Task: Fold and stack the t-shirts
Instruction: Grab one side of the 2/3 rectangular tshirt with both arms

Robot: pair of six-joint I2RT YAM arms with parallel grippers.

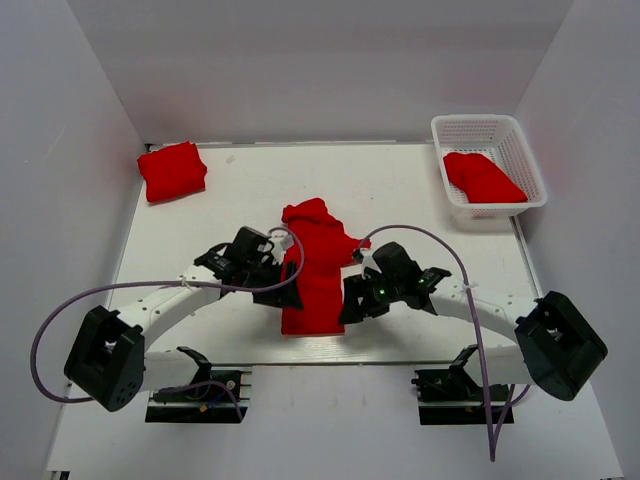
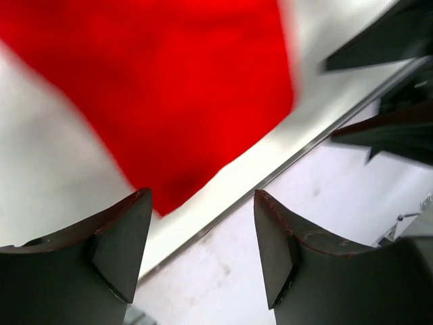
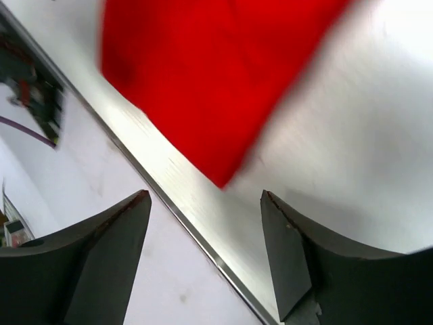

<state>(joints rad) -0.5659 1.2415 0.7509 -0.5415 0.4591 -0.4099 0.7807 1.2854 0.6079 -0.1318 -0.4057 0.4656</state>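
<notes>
My left gripper will next grab the red t-shirt's near corner, opposite my right gripper's corner, so the shirt should fold lengthwise toward its far end.
A red t-shirt (image 1: 315,268) lies in the middle of the table as a long narrow strip, bunched at its far end. My left gripper (image 1: 285,295) is open and empty at the strip's near left corner; the left wrist view shows that corner of the shirt (image 2: 169,95) just ahead of its fingertips (image 2: 132,223). My right gripper (image 1: 352,305) is open and empty at the near right corner, with the shirt (image 3: 216,74) ahead of it. A folded red t-shirt (image 1: 172,170) lies at the far left. Another red t-shirt (image 1: 482,177) lies in the basket.
A white lattice basket (image 1: 490,128) stands at the far right. The table's near metal edge (image 1: 320,362) runs just below both grippers and shows in both wrist views (image 2: 284,162) (image 3: 169,210). White walls enclose the table on three sides.
</notes>
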